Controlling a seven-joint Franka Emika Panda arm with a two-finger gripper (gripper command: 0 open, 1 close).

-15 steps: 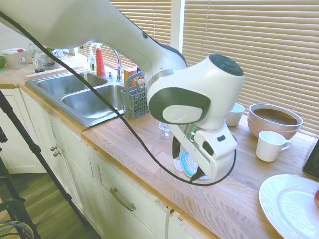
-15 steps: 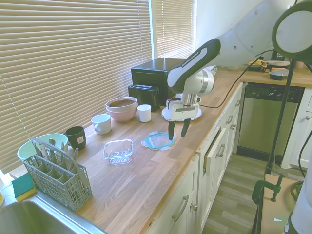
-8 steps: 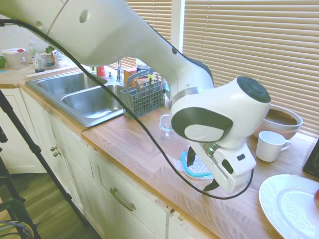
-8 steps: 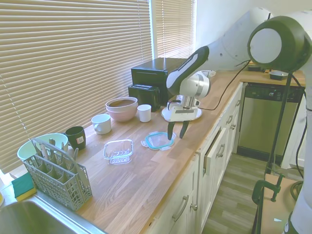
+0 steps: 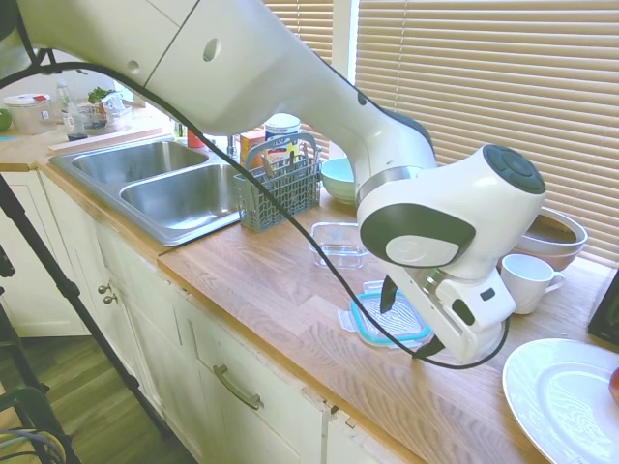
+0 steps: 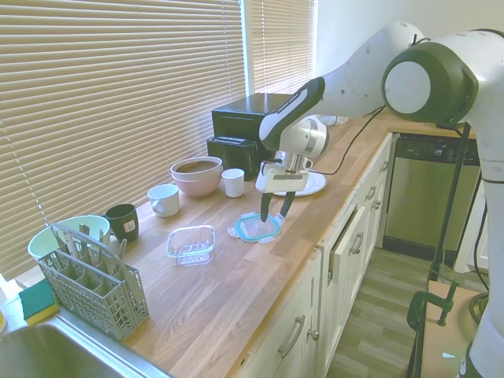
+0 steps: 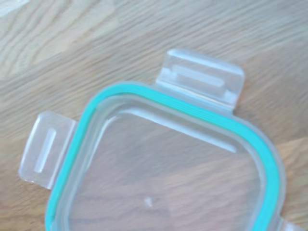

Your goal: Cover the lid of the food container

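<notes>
My gripper will next grab the lid by its teal-rimmed edge to cover the food container.
The lid, clear with a teal rim and snap tabs, lies flat on the wooden counter near its front edge; it shows too in the first exterior view, and its corner with two tabs fills the wrist view. My gripper hangs open just over the lid, pointing down, one finger on each side of the lid's end nearest the plate; in the first exterior view the gripper stands above the lid. The food container, a shallow clear box, sits uncovered on the counter toward the sink, a hand's width from the lid.
A grey cutlery rack and a light green bowl stand by the sink. Along the blinds are a dark mug, two white cups, a pink bowl and a black appliance. A white plate lies beyond the lid.
The arm has swung away from the sink side and brought the open gripper from beside the lid to over it. Lid and container have not moved.
</notes>
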